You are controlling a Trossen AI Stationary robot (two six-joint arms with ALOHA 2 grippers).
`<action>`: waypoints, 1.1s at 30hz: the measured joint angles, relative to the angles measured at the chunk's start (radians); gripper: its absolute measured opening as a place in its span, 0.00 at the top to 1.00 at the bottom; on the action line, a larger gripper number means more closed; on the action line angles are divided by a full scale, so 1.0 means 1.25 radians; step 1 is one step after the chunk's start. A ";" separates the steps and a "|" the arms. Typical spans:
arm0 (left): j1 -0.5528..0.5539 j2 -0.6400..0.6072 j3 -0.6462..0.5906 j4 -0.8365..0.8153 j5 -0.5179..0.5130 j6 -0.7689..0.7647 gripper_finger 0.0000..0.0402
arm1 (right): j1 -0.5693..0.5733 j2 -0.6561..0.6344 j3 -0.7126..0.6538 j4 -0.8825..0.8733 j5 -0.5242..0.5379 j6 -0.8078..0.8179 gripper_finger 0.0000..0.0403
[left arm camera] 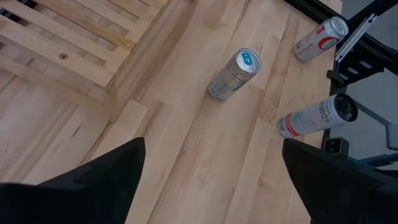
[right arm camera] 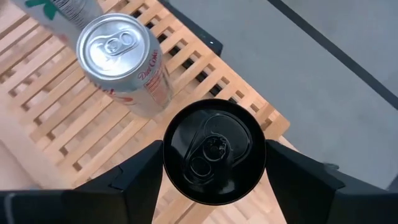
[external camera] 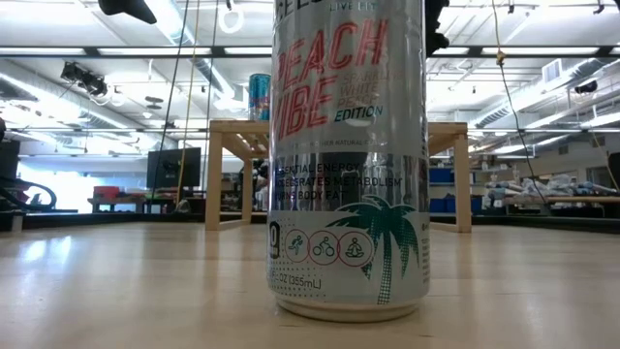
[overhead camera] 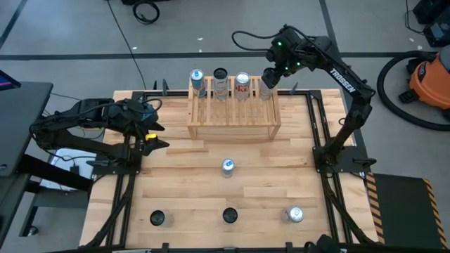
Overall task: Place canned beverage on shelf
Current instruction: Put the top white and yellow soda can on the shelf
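Observation:
My right gripper is ready to release its can, which would stand: the black-topped can's lower end (overhead camera: 265, 94) sits on the shelf's slats, level with the Diet Coke can's.
The light-wood slatted shelf (overhead camera: 232, 116) stands at the table's far middle. Three cans stand on its far edge: a blue one (overhead camera: 197, 81), a black-topped one (overhead camera: 221, 81) and a red-and-silver one (overhead camera: 242, 84), which the right wrist view shows as a Diet Coke can (right arm camera: 121, 62). My right gripper (overhead camera: 269, 79) is over the shelf's far right corner, shut on a black-topped can (right arm camera: 214, 149). My left gripper (overhead camera: 153, 135) waits open and empty at the table's left, near the shelf's left end. My right gripper pinches the black-topped can between its two fingers (right arm camera: 140, 177), on two opposite sides just below the top rim (right arm camera: 169, 149). The fingers come from above, pointing down. The can is upright over the shelf's slats; whether its base rests on them I cannot tell.
Several cans stand on the table: a silver one (overhead camera: 227, 167) in the middle and three along the near edge (overhead camera: 157, 218), (overhead camera: 230, 215), (overhead camera: 294, 214). One silver can fills the low view (external camera: 349, 155). The near part of the shelf's slatted top (overhead camera: 232, 123) is bare.

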 joint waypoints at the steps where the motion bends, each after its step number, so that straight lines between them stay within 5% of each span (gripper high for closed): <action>1: 0.000 0.000 0.000 0.000 0.000 0.000 0.05 | -0.005 0.000 0.000 0.000 -0.011 -0.017 0.33; 11: 0.000 0.000 0.000 0.000 0.000 -0.008 0.05 | -0.033 0.000 0.000 0.002 -0.099 -0.175 0.33; 33: 0.000 0.000 0.000 0.000 0.000 -0.008 0.05 | -0.040 0.001 -0.002 -0.002 -0.123 -0.192 0.27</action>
